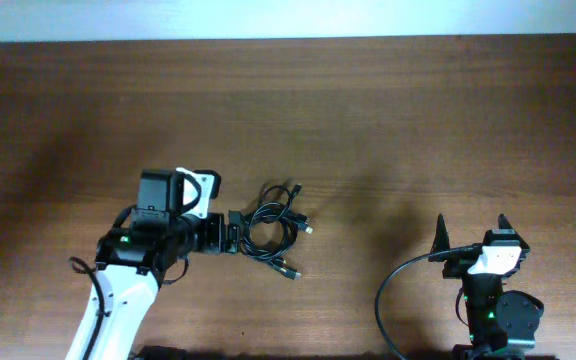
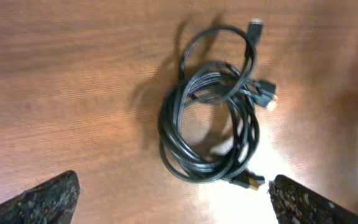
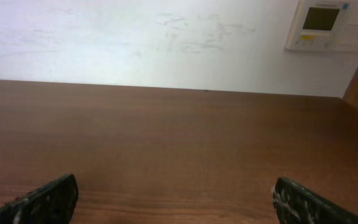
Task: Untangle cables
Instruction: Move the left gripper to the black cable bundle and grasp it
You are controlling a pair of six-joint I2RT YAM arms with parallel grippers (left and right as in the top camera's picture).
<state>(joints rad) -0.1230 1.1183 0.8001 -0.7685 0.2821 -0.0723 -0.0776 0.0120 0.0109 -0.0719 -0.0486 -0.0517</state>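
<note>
My left gripper grabs the coil's bundled side next, opposite the plug ends. That leaves the free cables for my right gripper to reach and untangle.
A tangle of thin black cables (image 1: 273,228) lies coiled on the wooden table, with small plug ends sticking out on its right side. In the left wrist view the coil (image 2: 213,121) sits just ahead of my left gripper (image 2: 174,202), whose fingers are spread wide and hold nothing; a gold-tipped plug (image 2: 250,182) lies near the right finger. In the overhead view the left gripper (image 1: 236,235) is at the coil's left edge. My right gripper (image 1: 471,232) is open and empty at the front right, far from the cables; it also shows in the right wrist view (image 3: 176,202).
The brown wooden table (image 1: 388,110) spreads around the coil. A thick black arm wire (image 1: 393,290) loops beside the right arm's base. In the right wrist view a white wall with a thermostat panel (image 3: 328,25) stands beyond the table's far edge.
</note>
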